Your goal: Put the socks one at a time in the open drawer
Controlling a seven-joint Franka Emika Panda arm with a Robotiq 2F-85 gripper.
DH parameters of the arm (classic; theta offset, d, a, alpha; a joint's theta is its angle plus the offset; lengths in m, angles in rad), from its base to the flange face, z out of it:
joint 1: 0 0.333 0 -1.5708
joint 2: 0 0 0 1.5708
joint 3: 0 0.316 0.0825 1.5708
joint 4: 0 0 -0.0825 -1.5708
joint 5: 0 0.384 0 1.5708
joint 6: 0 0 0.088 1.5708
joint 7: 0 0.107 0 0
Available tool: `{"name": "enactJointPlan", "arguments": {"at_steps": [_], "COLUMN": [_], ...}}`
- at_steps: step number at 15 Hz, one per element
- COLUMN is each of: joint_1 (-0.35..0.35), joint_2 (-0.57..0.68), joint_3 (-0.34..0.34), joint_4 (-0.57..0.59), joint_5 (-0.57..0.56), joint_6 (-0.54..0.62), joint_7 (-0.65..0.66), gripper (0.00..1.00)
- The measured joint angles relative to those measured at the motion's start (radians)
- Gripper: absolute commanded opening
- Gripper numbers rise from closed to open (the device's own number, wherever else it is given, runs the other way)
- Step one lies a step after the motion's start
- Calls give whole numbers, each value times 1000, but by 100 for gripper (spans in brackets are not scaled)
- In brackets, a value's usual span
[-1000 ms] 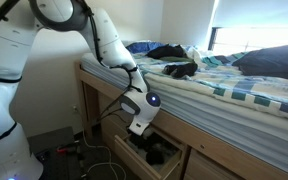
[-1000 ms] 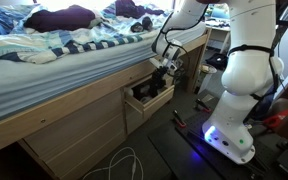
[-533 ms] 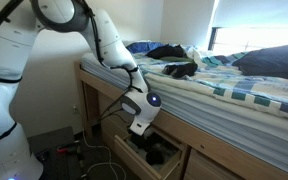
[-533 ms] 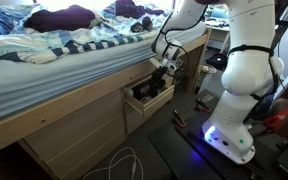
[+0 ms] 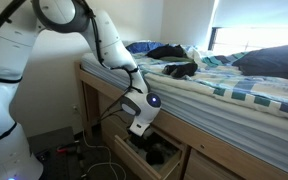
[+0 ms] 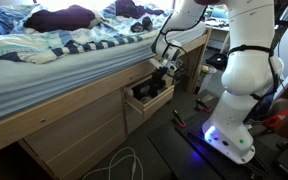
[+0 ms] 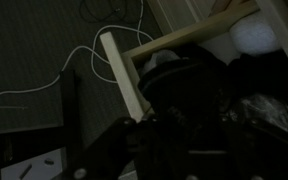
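The dark sock under my fingers hangs inside the drawer's wooden rim and would land inside, so it is time for my gripper to open now.
The open drawer [image 5: 132,157] sits under the bed frame and shows in both exterior views [image 6: 144,106]. Dark socks [image 5: 160,152] lie inside it, also visible in an exterior view [image 6: 151,91] and in the wrist view [image 7: 174,75]. Another dark sock [image 5: 180,69] lies on the bed near its edge. My gripper [image 5: 137,128] hangs just above the drawer's far end, fingers pointing down [image 6: 167,68]. In the wrist view the jaws [image 7: 179,140] are too dark to read, so I cannot tell whether they hold anything.
The bed [image 5: 244,95] carries a striped cover, dark clothes [image 6: 64,17] and pillows. The robot base [image 6: 239,95] stands close beside the drawer. Cables [image 6: 124,165] lie on the dark floor; they also show in the wrist view [image 7: 79,62]. The drawer's wooden rim [image 7: 119,70] is right below the wrist.
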Motion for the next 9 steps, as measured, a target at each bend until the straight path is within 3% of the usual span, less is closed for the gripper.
{"name": "enactJointPlan", "arguments": {"at_steps": [2,7,9], "joint_1": [0,-2,-3], "joint_2": [1,6,6], "joint_3": [0,-1,-1], "joint_4": [0,0,0], "joint_5": [-1,-1,0], "joint_6": [0,0,0], "joint_7": [0,-1,-1], "gripper": [61,98,100]}}
